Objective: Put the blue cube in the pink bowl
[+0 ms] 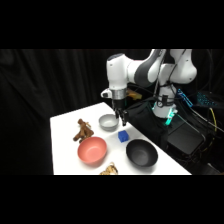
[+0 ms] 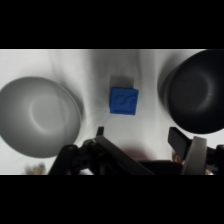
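The blue cube (image 1: pixel 123 136) needs to go into the pink bowl (image 1: pixel 92 150). My gripper should next grab the cube by its opposite sides.
The blue cube (image 1: pixel 123 136) lies on the white table between the grey bowl (image 1: pixel 108 121) and the black bowl (image 1: pixel 141 153). The pink bowl (image 1: pixel 92 150) stands nearer the front, left of the cube, with nothing in it. My gripper (image 1: pixel 122 121) hangs just above and behind the cube, open and holding nothing. In the wrist view the blue cube (image 2: pixel 124 100) sits ahead of my gripper (image 2: pixel 137 134), between the grey bowl (image 2: pixel 37 116) and the black bowl (image 2: pixel 196 92). The pink bowl just shows at the bottom of the wrist view.
A brown knobbly object (image 1: pixel 82 130) lies left of the grey bowl. Another tan object (image 1: pixel 109 170) sits at the table's front edge. Black equipment and cables (image 1: pixel 182 137) stand off the table's right side.
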Robot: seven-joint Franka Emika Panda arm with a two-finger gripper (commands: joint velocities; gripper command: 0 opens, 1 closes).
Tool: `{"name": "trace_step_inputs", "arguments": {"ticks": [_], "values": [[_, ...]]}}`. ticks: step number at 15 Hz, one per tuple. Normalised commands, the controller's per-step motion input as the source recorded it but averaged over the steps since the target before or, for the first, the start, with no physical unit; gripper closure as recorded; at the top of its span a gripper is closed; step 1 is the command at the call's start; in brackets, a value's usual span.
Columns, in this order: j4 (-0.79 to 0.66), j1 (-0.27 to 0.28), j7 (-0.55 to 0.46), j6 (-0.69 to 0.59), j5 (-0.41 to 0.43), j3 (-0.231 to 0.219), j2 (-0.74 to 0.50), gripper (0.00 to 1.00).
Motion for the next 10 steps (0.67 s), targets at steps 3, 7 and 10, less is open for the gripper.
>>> {"name": "trace_step_inputs", "arguments": {"ticks": [3, 7, 10], "values": [[-0.23, 0.025, 0.20, 0.41, -0.111, 0.029, -0.03, 0.00], [-0.13, 0.013, 0.18, 0.38, -0.110, 0.010, 0.07, 0.00], [-0.05, 0.039, 0.17, 0.30, -0.105, 0.011, 0.15, 0.00]]}}
